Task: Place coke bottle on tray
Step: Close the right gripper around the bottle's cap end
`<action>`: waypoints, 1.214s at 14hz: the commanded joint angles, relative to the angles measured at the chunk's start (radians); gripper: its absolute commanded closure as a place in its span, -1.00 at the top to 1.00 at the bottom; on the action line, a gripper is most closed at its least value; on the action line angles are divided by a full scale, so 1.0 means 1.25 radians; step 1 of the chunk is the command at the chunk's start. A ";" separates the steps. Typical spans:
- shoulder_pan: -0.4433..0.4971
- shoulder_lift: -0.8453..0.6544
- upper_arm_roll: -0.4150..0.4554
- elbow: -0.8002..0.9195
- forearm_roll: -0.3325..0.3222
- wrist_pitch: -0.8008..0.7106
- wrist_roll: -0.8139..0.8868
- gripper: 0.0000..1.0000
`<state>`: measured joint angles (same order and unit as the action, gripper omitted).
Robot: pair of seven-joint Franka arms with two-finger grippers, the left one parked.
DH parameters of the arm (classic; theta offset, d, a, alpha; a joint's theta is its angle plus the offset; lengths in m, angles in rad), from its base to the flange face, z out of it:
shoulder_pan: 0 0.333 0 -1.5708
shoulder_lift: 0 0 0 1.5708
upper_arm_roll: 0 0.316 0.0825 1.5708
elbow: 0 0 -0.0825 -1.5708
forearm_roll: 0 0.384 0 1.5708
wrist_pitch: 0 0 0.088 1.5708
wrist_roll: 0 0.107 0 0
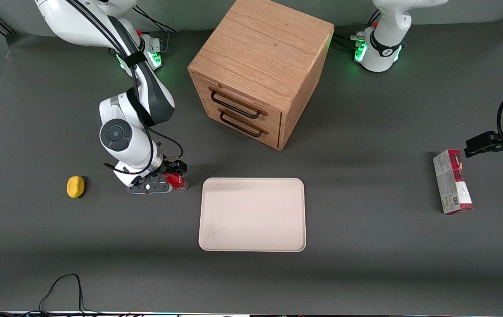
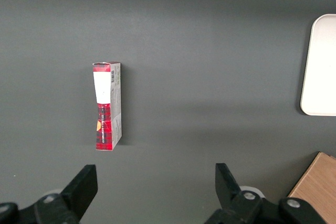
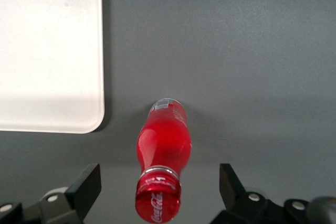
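I should next grab the coke bottle by its red end with the cap with my right gripper. Then the bottle can go onto the cream tray.
The coke bottle is small, with a red cap, red body and clear base, and stands upright on the dark table. In the front view the coke bottle shows beside the tray's corner nearest the working arm. My right gripper hangs over it, open, with one finger on each side of the cap and a wide gap to each. In the front view the gripper partly covers the bottle. The cream tray lies flat with nothing on it; a corner of the tray is close to the bottle.
A wooden two-drawer cabinet stands farther from the front camera than the tray. A yellow lemon-like object lies beside the gripper, toward the working arm's end. A red-and-grey carton lies toward the parked arm's end.
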<state>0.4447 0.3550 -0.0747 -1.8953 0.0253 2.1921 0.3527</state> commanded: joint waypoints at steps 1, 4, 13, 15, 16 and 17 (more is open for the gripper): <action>0.009 -0.012 -0.006 -0.014 0.008 0.011 -0.004 0.92; 0.009 -0.012 -0.006 -0.013 0.008 0.010 -0.004 -0.14; 0.006 -0.021 -0.008 0.071 0.008 -0.071 -0.007 -0.76; 0.006 -0.024 -0.009 0.170 0.007 -0.185 -0.007 -0.78; 0.006 -0.029 -0.010 0.221 0.007 -0.242 -0.008 -0.78; 0.004 -0.035 -0.013 0.279 0.007 -0.301 -0.009 -0.78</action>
<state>0.4447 0.3334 -0.0772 -1.6854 0.0252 1.9570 0.3525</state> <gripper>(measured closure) 0.670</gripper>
